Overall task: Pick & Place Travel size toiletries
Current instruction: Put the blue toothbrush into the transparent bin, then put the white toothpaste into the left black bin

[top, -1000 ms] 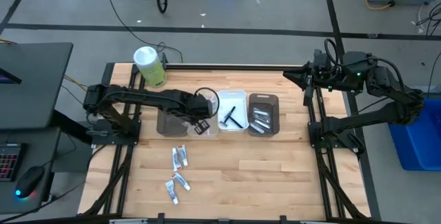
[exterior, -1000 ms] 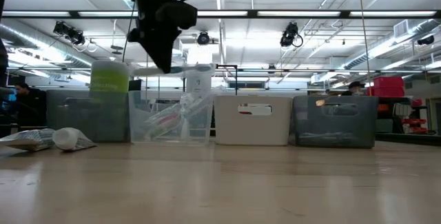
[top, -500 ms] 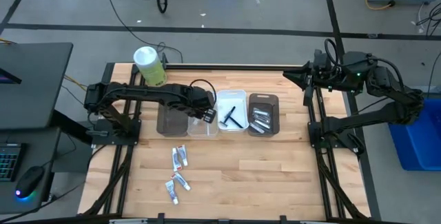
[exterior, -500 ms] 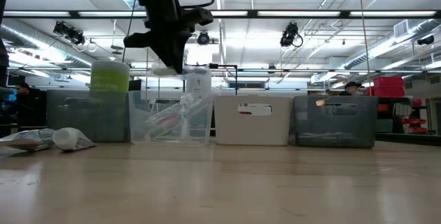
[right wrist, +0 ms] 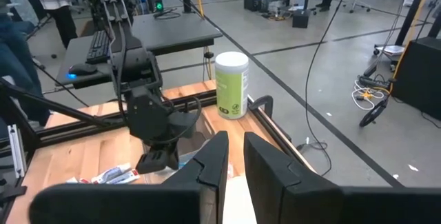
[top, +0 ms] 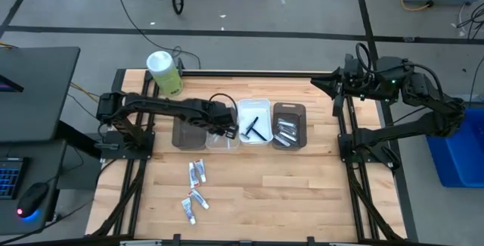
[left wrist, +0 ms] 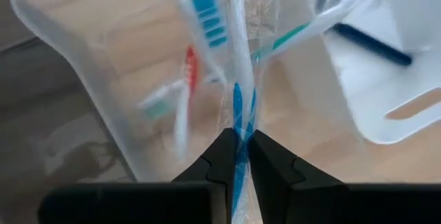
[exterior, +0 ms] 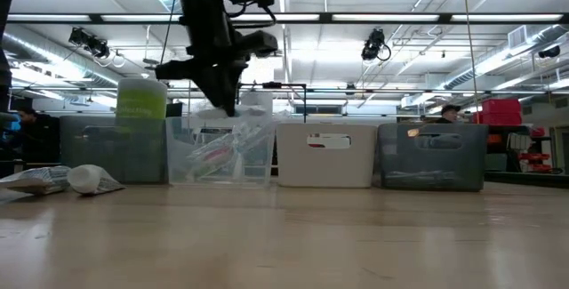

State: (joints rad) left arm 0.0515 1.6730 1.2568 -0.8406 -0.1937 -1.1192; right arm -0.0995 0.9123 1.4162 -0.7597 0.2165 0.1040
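Note:
My left gripper should open now, because the wrapped toothbrush hangs over the clear tray (top: 219, 143), inside the tray's sides.
My left gripper (left wrist: 238, 143) hangs over the clear tray (top: 219, 143), shut on a blue-white toothbrush (left wrist: 238, 107) in a clear wrapper. Other toothbrushes, one red and one green, lie in that tray (left wrist: 89, 100). In the low view the gripper (exterior: 226, 104) stands just above the tray's rim (exterior: 218, 156). Several toothpaste tubes (top: 197, 172) lie on the table nearer the front, with more (top: 193, 202) below them. A black razor (top: 253, 127) lies in the white tray (top: 255, 104). My right gripper (right wrist: 234, 156) waits slightly open, raised at the far right (top: 321, 85). My left gripper pinches the wrapped toothbrush by its blue handle (left wrist: 238, 122) between its two fingers. The fingers come from above, slanting steeply down. The toothbrush runs on past the fingertips, lifted clear over the clear tray; its wrapper (left wrist: 251, 17) stands out beyond them.
A dark tray (top: 185, 134) stands left of the clear one, and another dark tray (top: 289, 111) with silvery tubes stands right of the white one. The green-white canister (top: 165, 72) is at the far left corner. Bare wood lies toward the front right.
My left gripper has sunk toward the clear tray and shifted a little toward the table's right, rolling its wrist as it went. The toothbrush stays in its fingers and has turned with them.

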